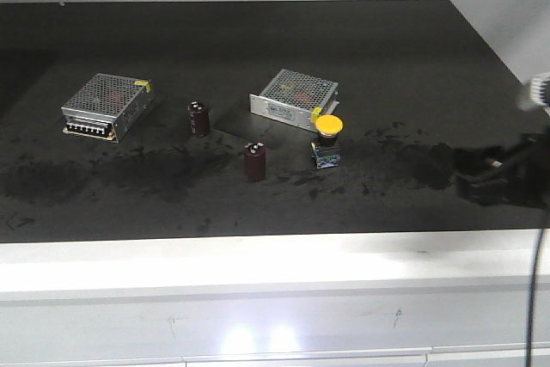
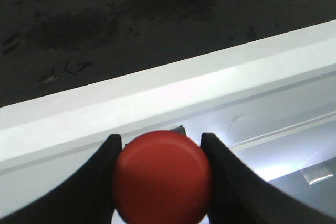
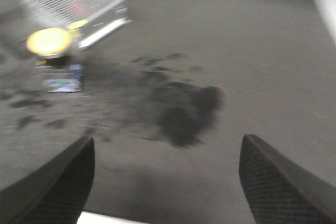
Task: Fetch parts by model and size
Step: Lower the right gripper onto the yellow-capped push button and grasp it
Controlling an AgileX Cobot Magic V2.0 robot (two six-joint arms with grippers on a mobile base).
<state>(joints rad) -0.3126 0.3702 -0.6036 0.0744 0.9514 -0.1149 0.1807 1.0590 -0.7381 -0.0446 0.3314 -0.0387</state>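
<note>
The robot's right gripper has to pick up the yellow switch by the neck just below its round yellow cap (image 1: 328,125) next, so that it can fetch the switch for the tray.
The red mushroom-cap switch (image 2: 163,177) fills the space between my left gripper's (image 2: 161,148) black fingers, which are shut on it out past the table's white front edge (image 2: 173,93). The left arm does not show in the front view. The yellow-capped switch (image 1: 327,140) stands upright on its dark block base mid-table, just in front of a silver mesh box (image 1: 295,100); the right wrist view shows the yellow switch (image 3: 51,51) blurred at upper left. My right gripper (image 3: 167,148) is open and empty, low over the black mat well to the right of the yellow switch; in the front view the right gripper (image 1: 481,174) is at the table's right side.
A second silver mesh box (image 1: 108,106) lies at the left. Two dark maroon cylinders (image 1: 199,118) (image 1: 254,162) stand between the boxes. The black mat (image 1: 258,40) is scuffed. A wall rises along the right edge (image 1: 507,6).
</note>
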